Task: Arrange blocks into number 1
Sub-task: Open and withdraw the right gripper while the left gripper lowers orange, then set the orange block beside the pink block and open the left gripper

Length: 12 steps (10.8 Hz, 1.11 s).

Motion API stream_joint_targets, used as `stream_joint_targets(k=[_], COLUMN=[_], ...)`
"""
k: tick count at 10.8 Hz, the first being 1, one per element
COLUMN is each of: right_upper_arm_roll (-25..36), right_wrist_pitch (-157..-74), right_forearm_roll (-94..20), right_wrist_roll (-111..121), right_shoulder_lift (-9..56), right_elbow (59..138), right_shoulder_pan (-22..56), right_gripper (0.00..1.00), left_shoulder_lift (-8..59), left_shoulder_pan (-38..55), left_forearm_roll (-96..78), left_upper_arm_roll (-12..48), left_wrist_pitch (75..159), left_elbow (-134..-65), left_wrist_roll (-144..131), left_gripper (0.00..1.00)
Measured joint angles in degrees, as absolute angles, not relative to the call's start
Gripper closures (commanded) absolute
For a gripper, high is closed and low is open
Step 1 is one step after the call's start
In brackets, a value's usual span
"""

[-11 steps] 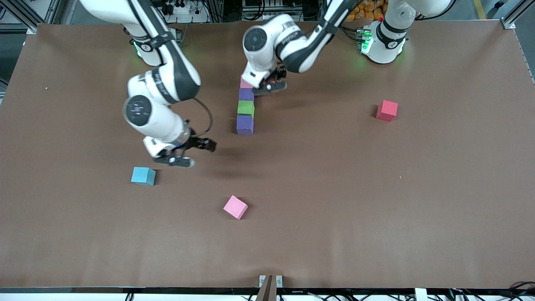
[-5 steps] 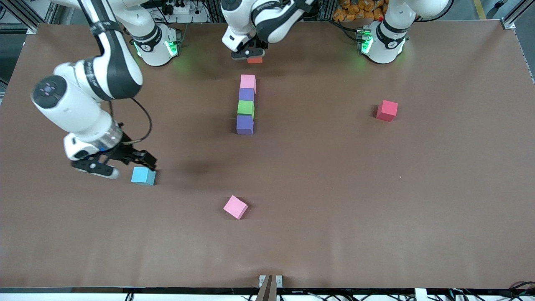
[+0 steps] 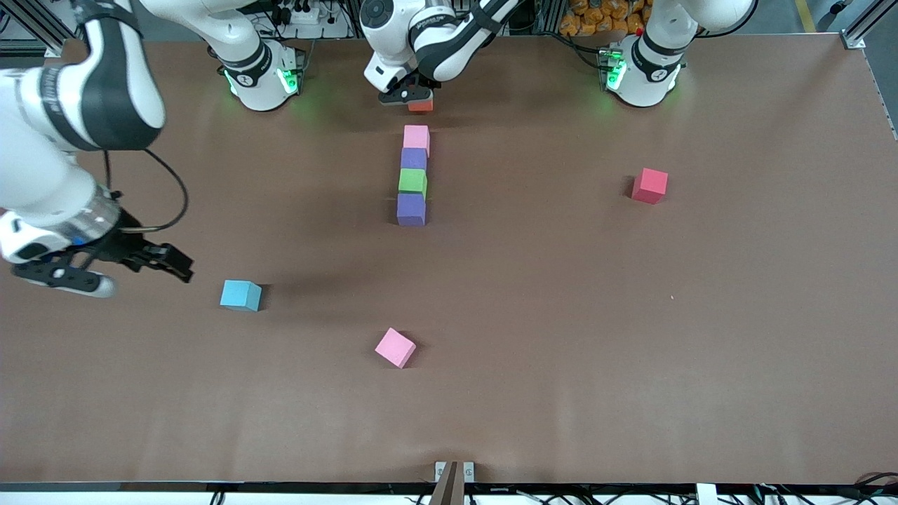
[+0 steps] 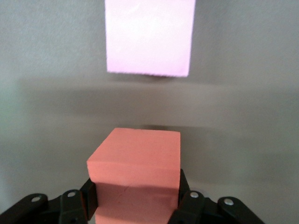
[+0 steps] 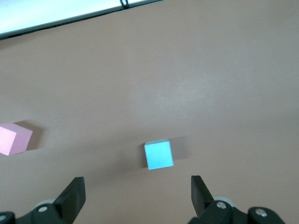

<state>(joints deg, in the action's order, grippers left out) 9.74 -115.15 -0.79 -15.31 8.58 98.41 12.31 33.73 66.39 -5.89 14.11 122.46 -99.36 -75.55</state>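
My left gripper should keep hold of the orange block (image 3: 421, 105) (image 4: 135, 158) for now and first move it about 6 cm toward the pale pink block and about 3 cm down, before letting go. Bare table shows between the two blocks, so opened now, it would fall short.
Four blocks form a straight column in mid-table: pale pink block (image 3: 416, 138) at the end toward the robots' bases, then purple block (image 3: 414, 159), green block (image 3: 412, 182) and a second purple block (image 3: 411, 209). My left gripper (image 3: 412, 98) is shut on the orange block (image 3: 421, 105), low over the table between the pink end and the bases. In the left wrist view the orange block (image 4: 135, 158) sits between the fingers, with the pink block (image 4: 149, 35) just ahead. My right gripper (image 3: 137, 273) hangs open and holds nothing, near the right arm's end of the table.
A cyan cube (image 3: 240, 295) lies beside the right gripper and shows in its wrist view as the cyan cube (image 5: 159, 155). A loose pink cube (image 3: 395, 347) sits nearer the front camera than the column. A red cube (image 3: 649, 185) lies toward the left arm's end.
The left gripper went from beside the column's pink end to the space toward the bases, holding the orange block. The right gripper swept from mid-table past the cyan cube toward its end.
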Motion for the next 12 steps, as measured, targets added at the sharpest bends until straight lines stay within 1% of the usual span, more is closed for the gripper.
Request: stream_joint_targets(k=[2, 5, 10, 12], right_upper_arm_roll=[9.0, 8.6, 8.5, 8.2], right_wrist_pitch=[-115.0, -109.9, -105.3, -103.4], right_forearm_roll=[-0.7, -0.5, -0.5, -0.5], right_wrist_roll=[-13.6, -11.3, -10.4, -6.3], right_shoulder_lift=[8.6, 7.7, 4.7, 4.2], right_elbow=[97.7, 93.8, 92.8, 92.8], right_shoulder_pan=[10.1, 7.8, 5.7, 4.4], right_gripper=[0.00, 0.00, 0.00, 0.00], left_shoulder_lift=[35.7, 38.6, 38.9, 38.9], left_shoulder_pan=[66.3, 66.0, 65.9, 65.8], left_forearm_roll=[-5.7, -4.5, -4.2, -4.2], left_upper_arm_roll=[13.4, 12.8, 12.5, 11.8], left_wrist_pitch=[122.5, 122.5, 122.5, 122.5], left_elbow=[-97.8, -96.2, -95.9, -95.7], left_wrist_roll=[-75.3, -75.1, -74.3, -73.7], left_gripper=[1.00, 1.00, 1.00, 1.00])
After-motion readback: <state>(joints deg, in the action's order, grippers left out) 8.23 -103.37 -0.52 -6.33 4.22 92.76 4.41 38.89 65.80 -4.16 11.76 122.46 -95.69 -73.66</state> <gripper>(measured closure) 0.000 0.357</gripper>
